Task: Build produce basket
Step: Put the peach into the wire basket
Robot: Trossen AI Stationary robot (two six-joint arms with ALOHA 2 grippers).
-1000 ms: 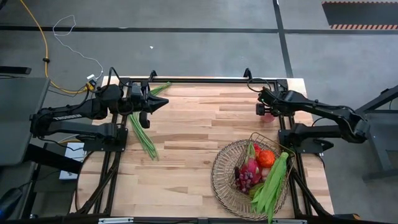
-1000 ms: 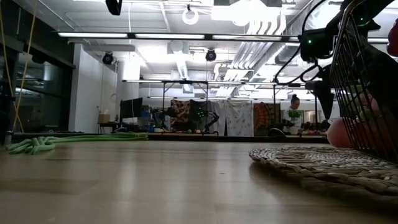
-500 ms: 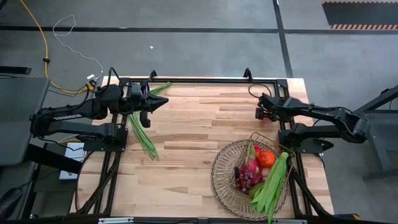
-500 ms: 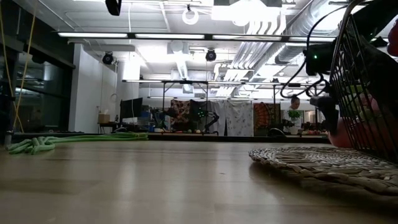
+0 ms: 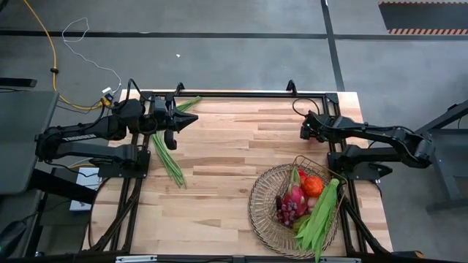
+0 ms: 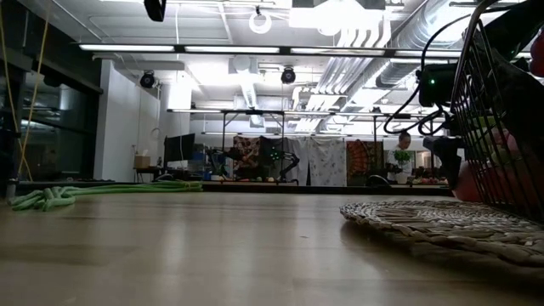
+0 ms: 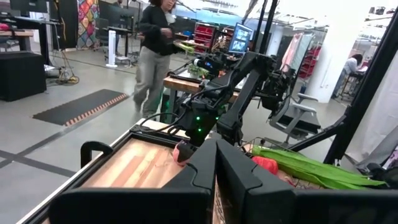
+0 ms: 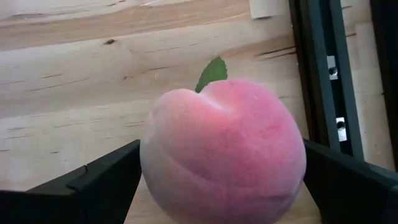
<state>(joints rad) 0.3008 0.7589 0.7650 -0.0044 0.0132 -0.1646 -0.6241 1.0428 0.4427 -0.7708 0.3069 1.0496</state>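
My right gripper should close on the peach (image 8: 224, 155) now, because its fingers reach down beside the peach's widest part and would hold it.
A pink peach (image 8: 224, 155) with a green leaf rests on the table near the far right edge, also seen in the left wrist view (image 7: 184, 151). My right gripper (image 5: 308, 132) is open and tilted steeply down over it, one finger on each side. The round lattice basket (image 5: 257, 208) at the near right holds a dragon fruit (image 5: 295, 196), a red-orange fruit (image 5: 314, 185), grapes (image 5: 287, 211) and green beans (image 5: 322, 213). My left gripper (image 5: 180, 121) is shut and level at the far left, above a loose bean bunch (image 5: 168, 157). My right gripper has one finger (image 8: 93, 183) on each side of the peach's widest part (image 8: 155, 168), coming from above at a steep slant. Whether the fingers touch the peach I cannot tell. The peach sits on the table.
The bean bunch (image 5: 189, 104) runs on to the far edge behind my left gripper. Black frame rails (image 8: 317, 74) run along the table's right edge beside the peach. Bare wood (image 5: 241, 153) lies between the arms. A person walks in the room beyond the table (image 7: 152, 50).
My right gripper has come down toward the peach, tipping a little steeper, and stayed open. The peach and the basket have not moved.
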